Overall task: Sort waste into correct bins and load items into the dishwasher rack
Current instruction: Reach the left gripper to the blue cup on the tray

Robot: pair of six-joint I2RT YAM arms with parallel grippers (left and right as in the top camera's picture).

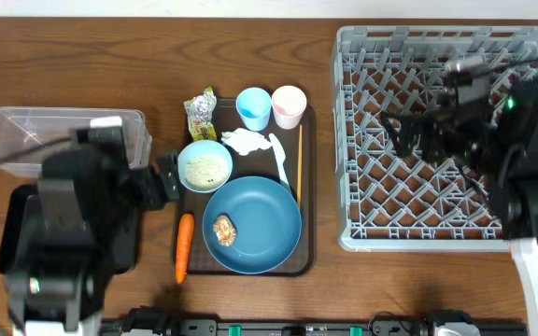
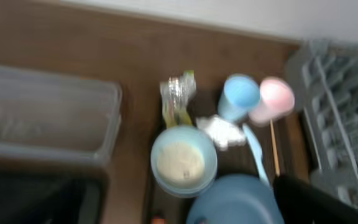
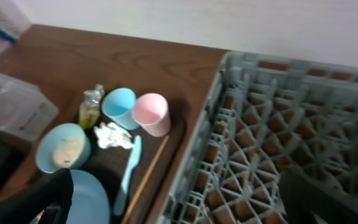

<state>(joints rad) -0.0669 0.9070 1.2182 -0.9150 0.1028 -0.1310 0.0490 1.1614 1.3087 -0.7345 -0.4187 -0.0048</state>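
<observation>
The left gripper needs to grab the blue cup's rim on the wrapper side, so that the cup's base stays free for handing the cup over and the rack can be loaded.
A brown serving tray (image 1: 308, 187) carries the blue plate (image 1: 264, 219) with a brown food lump (image 1: 224, 230), a small pale bowl (image 1: 205, 166) of rice, a white napkin (image 1: 244, 142), a pale blue knife (image 1: 280, 159), a chopstick (image 1: 299, 163), a blue cup (image 1: 253, 107), a pink cup (image 1: 289, 105) and a crumpled wrapper (image 1: 200, 114). The carrot (image 1: 184, 246) lies at the tray's left edge. My left gripper (image 1: 168, 180) hangs open just left of the bowl. Over the grey rack (image 1: 362, 56), my right gripper (image 1: 409, 133) is open and empty.
The clear tub (image 1: 26, 131) stands at the far left. In front of it sits the black tray (image 1: 12, 233), mostly hidden under my left arm. The rack fills the right side of the table. The left wrist view is blurred.
</observation>
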